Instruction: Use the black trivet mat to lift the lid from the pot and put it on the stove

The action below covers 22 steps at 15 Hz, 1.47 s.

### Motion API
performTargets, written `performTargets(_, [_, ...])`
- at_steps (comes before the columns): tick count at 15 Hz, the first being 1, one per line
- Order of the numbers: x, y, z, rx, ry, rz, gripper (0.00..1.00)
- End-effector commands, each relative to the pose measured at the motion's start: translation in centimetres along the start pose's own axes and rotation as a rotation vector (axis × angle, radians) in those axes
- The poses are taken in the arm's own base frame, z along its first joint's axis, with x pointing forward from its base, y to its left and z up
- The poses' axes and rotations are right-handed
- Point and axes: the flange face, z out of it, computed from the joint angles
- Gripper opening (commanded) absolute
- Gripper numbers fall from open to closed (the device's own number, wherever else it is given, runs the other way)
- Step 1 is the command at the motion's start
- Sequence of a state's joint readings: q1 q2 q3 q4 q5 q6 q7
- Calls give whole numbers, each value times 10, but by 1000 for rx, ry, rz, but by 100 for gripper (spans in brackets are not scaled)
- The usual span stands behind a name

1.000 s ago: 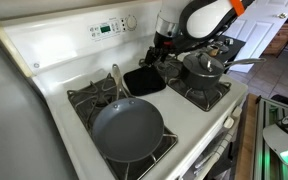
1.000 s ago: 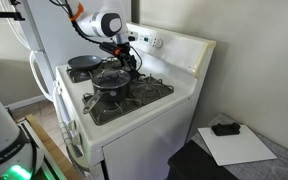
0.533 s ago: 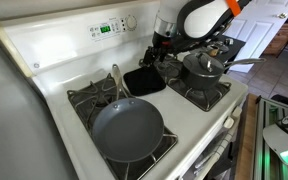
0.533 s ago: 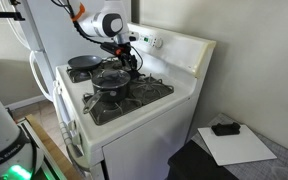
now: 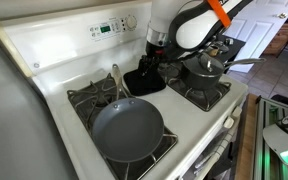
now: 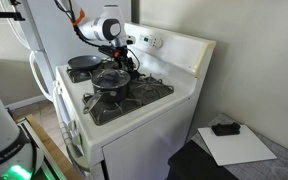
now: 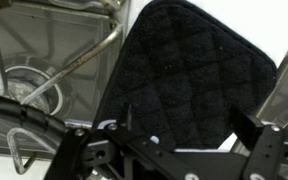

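My gripper next grabs the black trivet mat (image 5: pixel 138 85) by its far edge to lift the pot's lid, leaving the rest free to drape over it.
The black trivet mat (image 5: pixel 138 85) lies flat on the middle strip of the white stove (image 5: pixel 59 52), between the burners. In the wrist view the black trivet mat (image 7: pixel 189 70) fills the centre. My gripper (image 5: pixel 149 68) hangs just above the mat, open and empty, with its fingers (image 7: pixel 169 138) spread across the mat's near edge. The pot (image 5: pixel 199 78) stands on a front burner with the lid (image 5: pixel 206 64) on it, beside my arm. Both exterior views show the pot (image 6: pixel 109 84) and lid (image 6: pixel 110 76). My gripper (image 6: pixel 125 63) is behind them.
A wide grey frying pan (image 5: pixel 127 128) sits on the other front burner, its handle (image 7: pixel 79 62) reaching toward the mat. Black grates (image 5: pixel 84 98) flank the mat. The pot's long handle (image 5: pixel 242 63) sticks out past the stove edge. The control panel (image 5: pixel 109 27) is at the back.
My gripper has moved away from the pot's side, over and down toward the black mat. The pot, lid and mat have not moved.
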<state>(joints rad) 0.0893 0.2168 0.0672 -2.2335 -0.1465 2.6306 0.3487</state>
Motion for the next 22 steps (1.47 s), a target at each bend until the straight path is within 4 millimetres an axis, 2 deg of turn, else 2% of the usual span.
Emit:
performTargets(1, [14, -9, 24, -18, 10, -7, 100])
performTargets(13, [37, -26, 71, -76, -13, -42, 99])
performTargets(14, [38, -27, 72, -80, -11, -43, 74])
performTargets(16, [41, -28, 73, -84, -7, -46, 70])
performTargets(22, [46, -26, 70, -86, -3, -40, 19])
